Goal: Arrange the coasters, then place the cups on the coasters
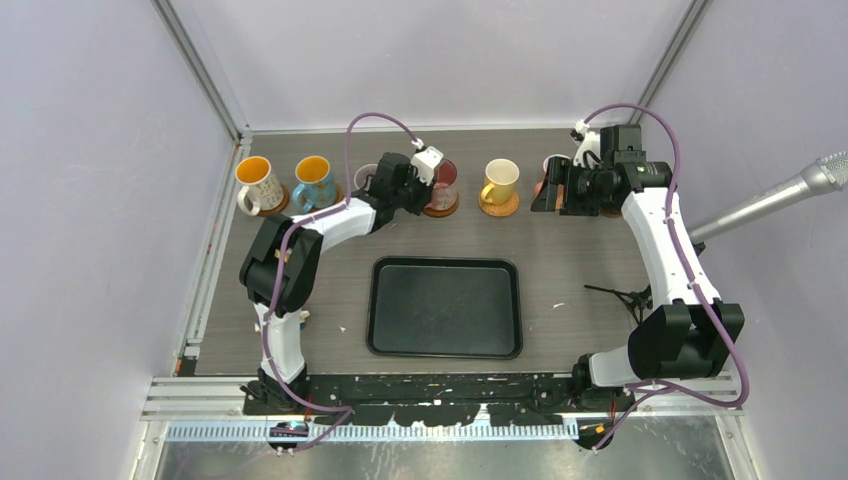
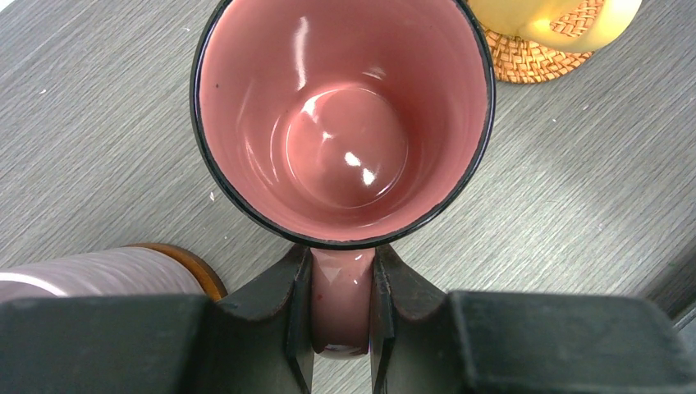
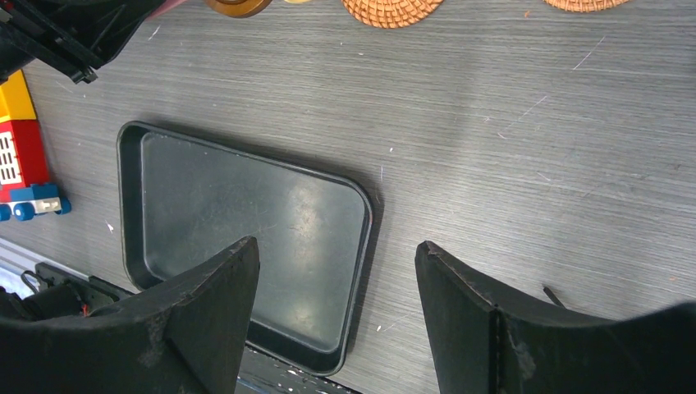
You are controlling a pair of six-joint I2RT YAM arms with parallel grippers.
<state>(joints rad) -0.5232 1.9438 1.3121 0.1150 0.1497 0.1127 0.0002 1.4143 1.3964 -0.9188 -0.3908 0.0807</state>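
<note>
The brown coaster is right under the pink cup (image 1: 446,180), so the cup would end up standing upright on it. It is time for my left gripper to let go of the cup now.
My left gripper (image 2: 343,264) is shut on the handle of the pink cup (image 2: 342,123), whose black-rimmed mouth fills the left wrist view. From above, the pink cup (image 1: 446,180) is over a brown coaster (image 1: 441,209) in the back row. To its left a lilac cup (image 2: 82,275) stands on a dark brown coaster (image 2: 197,269). To its right a yellow cup (image 1: 500,181) sits on a woven coaster (image 1: 499,208). Further left, a white cup (image 1: 255,184) and a blue cup (image 1: 314,181), both orange inside, each stand on a coaster. My right gripper (image 1: 550,190) is open and holds nothing; a pale cup (image 1: 553,163) is half hidden behind it.
A black rectangular tray (image 1: 445,345) lies in the middle of the table, also seen under my right gripper's fingers (image 3: 222,283). A yellow, red and blue toy block (image 3: 20,156) lies by the left arm's base. A grey microphone (image 1: 790,195) reaches in at the right.
</note>
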